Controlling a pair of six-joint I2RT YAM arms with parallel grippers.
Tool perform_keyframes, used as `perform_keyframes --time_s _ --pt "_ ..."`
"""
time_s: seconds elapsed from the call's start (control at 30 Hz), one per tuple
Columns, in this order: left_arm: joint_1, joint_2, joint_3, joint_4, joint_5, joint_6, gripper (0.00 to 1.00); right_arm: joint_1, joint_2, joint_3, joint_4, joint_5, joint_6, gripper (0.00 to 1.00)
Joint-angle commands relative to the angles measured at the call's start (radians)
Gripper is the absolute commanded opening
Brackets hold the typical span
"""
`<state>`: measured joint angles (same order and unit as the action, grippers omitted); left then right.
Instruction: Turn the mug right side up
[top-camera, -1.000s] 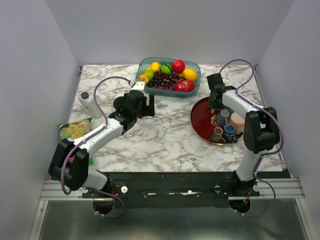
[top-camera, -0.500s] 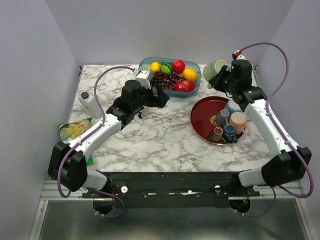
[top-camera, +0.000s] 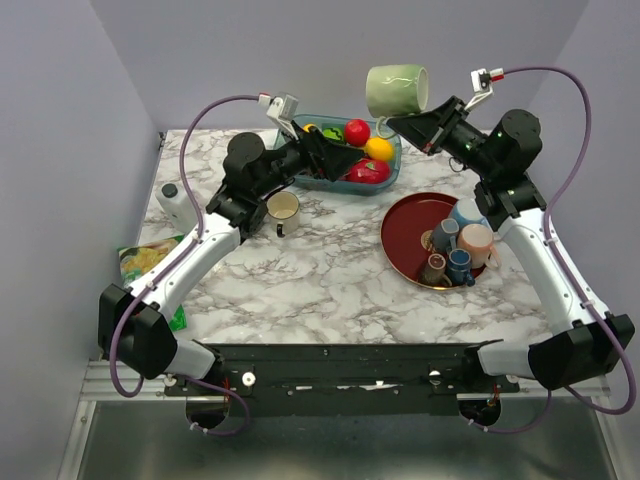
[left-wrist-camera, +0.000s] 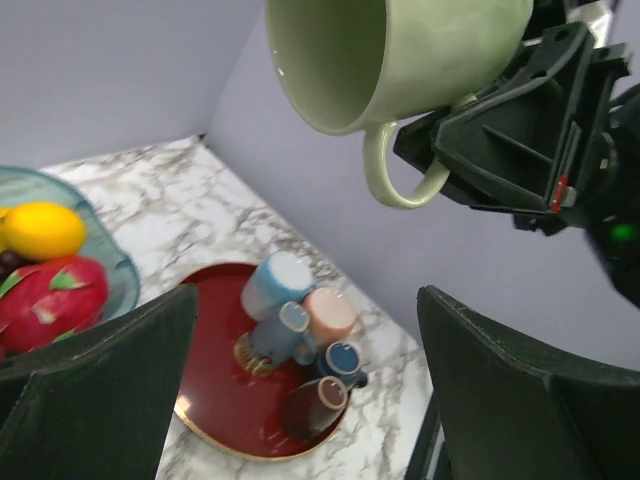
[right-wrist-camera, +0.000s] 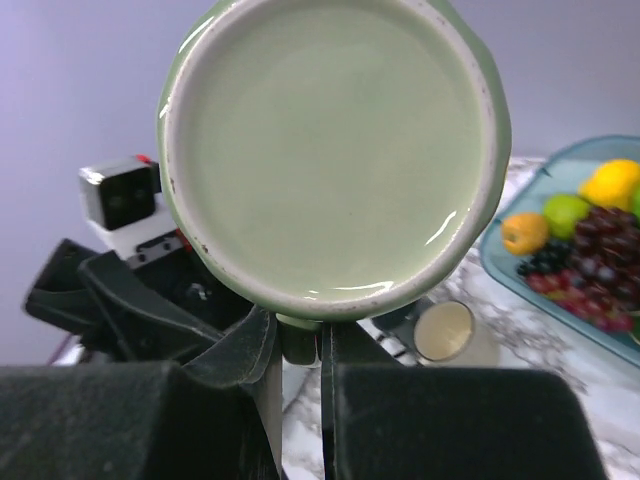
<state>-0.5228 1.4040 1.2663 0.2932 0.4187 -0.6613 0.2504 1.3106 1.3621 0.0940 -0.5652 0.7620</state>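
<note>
My left gripper should next grab the pale green mug's hanging handle (top-camera: 382, 129) (left-wrist-camera: 385, 180) from the side of the mug's opening, to take the mug over and set it right side up.
A pale green mug (top-camera: 397, 90) hangs high in the air over the fruit bowl, lying on its side with its mouth facing left. My right gripper (top-camera: 398, 122) is shut on its handle from below. In the right wrist view the mug's base (right-wrist-camera: 335, 150) fills the frame and the fingers pinch the handle (right-wrist-camera: 303, 345). In the left wrist view the mug (left-wrist-camera: 400, 50) is at the top with its handle (left-wrist-camera: 398, 180) hanging down. My left gripper (top-camera: 340, 160) is open and empty, raised and pointing right, below and left of the mug.
A small cream mug (top-camera: 283, 207) stands upright on the marble table under the left arm. A teal fruit bowl (top-camera: 395, 140) is at the back. A red plate (top-camera: 405, 225) holds several small cups. A white bottle (top-camera: 175, 205) and a snack bag (top-camera: 150, 258) lie at the left.
My right arm rose from the red plate, lifting the green mug high over the bowl. My left arm lifted and swung right, uncovering the cream mug.
</note>
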Motion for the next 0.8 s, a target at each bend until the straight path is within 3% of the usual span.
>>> perform_keyframes --time_s 0.0,0.2,0.33,0.6,0.77 --pt "0.006 0.006 -0.031 0.324 0.159 -0.170 0.99 0.001 -0.005 0.038 0.358 -0.159 0.196 0.01" --pt "0.006 0.058 -0.016 0.584 0.198 -0.353 0.99 0.006 0.022 0.046 0.461 -0.199 0.284 0.01" --pt "0.006 0.087 0.022 0.615 0.198 -0.376 0.97 0.030 0.032 0.057 0.444 -0.217 0.261 0.01" --pt "-0.002 0.119 0.039 0.646 0.206 -0.425 0.70 0.055 0.035 0.026 0.457 -0.220 0.266 0.01" --pt "-0.003 0.125 0.038 0.644 0.196 -0.432 0.60 0.059 0.035 0.008 0.457 -0.229 0.255 0.01"
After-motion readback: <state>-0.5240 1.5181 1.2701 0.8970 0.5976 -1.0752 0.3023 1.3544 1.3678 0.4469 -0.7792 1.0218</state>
